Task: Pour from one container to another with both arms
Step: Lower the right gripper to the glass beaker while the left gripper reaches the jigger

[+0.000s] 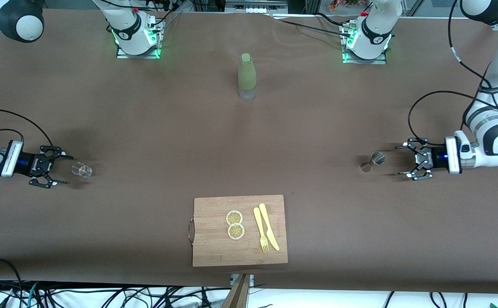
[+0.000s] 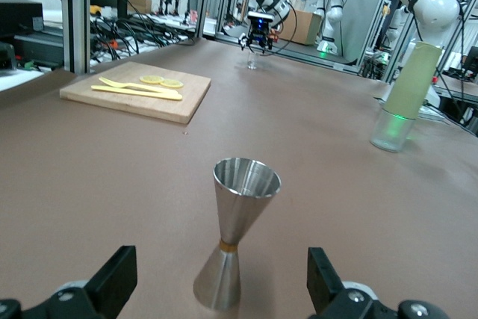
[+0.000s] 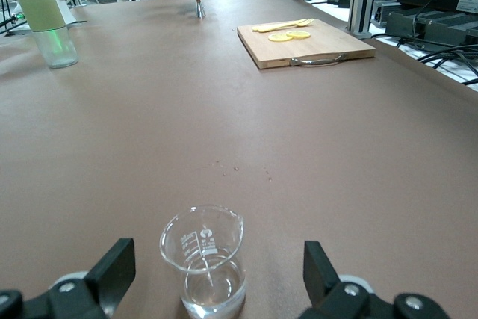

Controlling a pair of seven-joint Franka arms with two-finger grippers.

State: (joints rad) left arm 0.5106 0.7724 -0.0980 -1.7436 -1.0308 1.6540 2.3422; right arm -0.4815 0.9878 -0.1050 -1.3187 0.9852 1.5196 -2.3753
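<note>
My right gripper's fingers are short of the beaker's glass and would miss if I closed now. My right gripper should move about 4 cm down and about 3 cm outward toward the beaker before it closes on it.
A small steel jigger [image 1: 373,161] [image 2: 237,222] stands upright toward the left arm's end of the table. My left gripper [image 1: 400,160] [image 2: 220,283] is low over the table, open, pointing at the jigger and just short of it. A clear glass beaker [image 1: 82,170] [image 3: 203,259] with a little clear liquid in it stands toward the right arm's end. My right gripper [image 1: 63,168] [image 3: 216,276] is open, low, facing the beaker, its fingertips a little short of the glass. Neither gripper touches its container.
A bottle with a green sleeve [image 1: 247,76] [image 2: 403,95] [image 3: 41,9] stands mid-table, near the arm bases. A wooden cutting board [image 1: 214,248] with two lemon slices [image 1: 235,224], a yellow fork and a knife [image 1: 266,233] lies near the front camera's edge.
</note>
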